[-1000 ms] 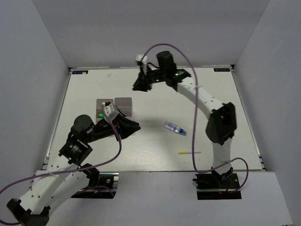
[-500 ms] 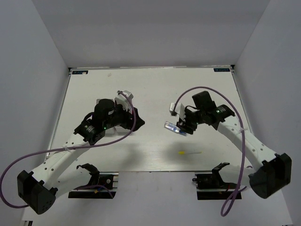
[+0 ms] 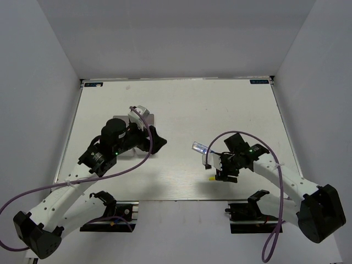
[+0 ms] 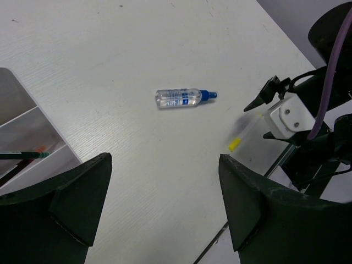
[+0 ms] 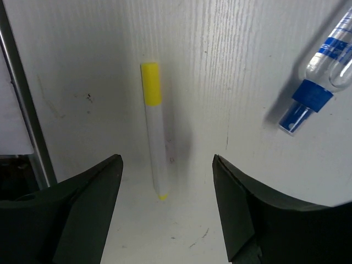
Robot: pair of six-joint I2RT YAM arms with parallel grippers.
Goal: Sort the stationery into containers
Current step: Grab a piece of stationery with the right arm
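I should next grab the marker [image 5: 154,132] with my right gripper across its white body beside the yellow cap. The marker's far end then stays free to go into the container.
A yellow-capped white marker [image 5: 154,132] lies flat on the table near the front edge, its far end reaching between the open fingers of my right gripper [image 5: 165,159]. From above, only its yellow cap [image 3: 212,178] shows beside the right gripper [image 3: 220,174]. A clear-blue tube [image 3: 201,148] lies just beyond it; the same tube [image 5: 324,71] is at the upper right of the right wrist view. My left gripper [image 3: 154,141] hangs open and empty beside the containers [image 3: 147,117]. In the left wrist view the containers [image 4: 22,132] hold a dark pen [image 4: 22,155].
The table's front rail [image 5: 22,110] runs close along the marker's left side. From the left wrist view, the tube [image 4: 184,98], the marker's cap [image 4: 235,144] and the right arm [image 4: 308,126] all lie ahead of the left gripper [image 4: 165,159].
Both grippers have opened. The right arm swung from the far side of the table down to the marker at the front edge. The left arm shifted beside the containers.
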